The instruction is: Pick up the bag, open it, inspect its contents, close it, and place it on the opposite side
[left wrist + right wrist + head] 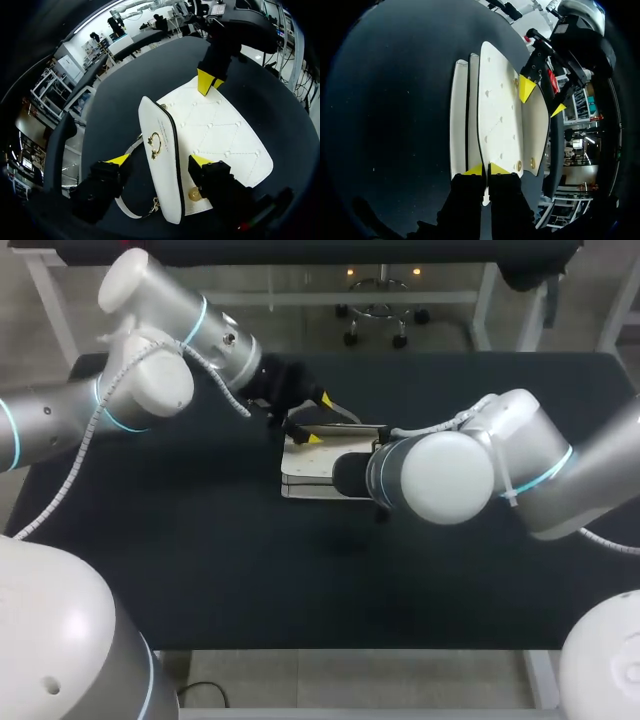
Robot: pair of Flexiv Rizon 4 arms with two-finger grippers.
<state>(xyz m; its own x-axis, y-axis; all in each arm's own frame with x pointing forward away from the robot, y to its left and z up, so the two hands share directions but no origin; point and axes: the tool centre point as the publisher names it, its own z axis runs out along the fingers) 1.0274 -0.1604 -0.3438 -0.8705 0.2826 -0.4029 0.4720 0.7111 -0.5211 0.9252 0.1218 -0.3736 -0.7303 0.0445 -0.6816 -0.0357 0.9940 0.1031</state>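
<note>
My left gripper needs to take hold of the bag by that raised flap (pixel 167 162) next, because its quilted front (pixel 220 132) is lying flat.
The white quilted bag (pixel 308 476) lies in the middle of the black table, its flap (pixel 161 160) raised on edge. In the left wrist view a gold ring clasp shows on that flap. My left gripper (pixel 159 161) is open. Its fingers straddle the flap, with a gap on at least one side. My right gripper (pixel 486 170) is shut at the bag's right end, with a thin sliver of the white panel (pixel 500 115) between its tips. It also shows as the right gripper (pixel 210 82) on the bag's quilted front (pixel 220 135). The left gripper (pixel 542 98) hangs beside the flap.
The bag's strap (pixel 131 210) loops on the table under my left gripper. My right arm's wrist (pixel 440 475) hangs over the bag's right end and hides that gripper from above. The black table (pixel 200 570) stretches around the bag on every side.
</note>
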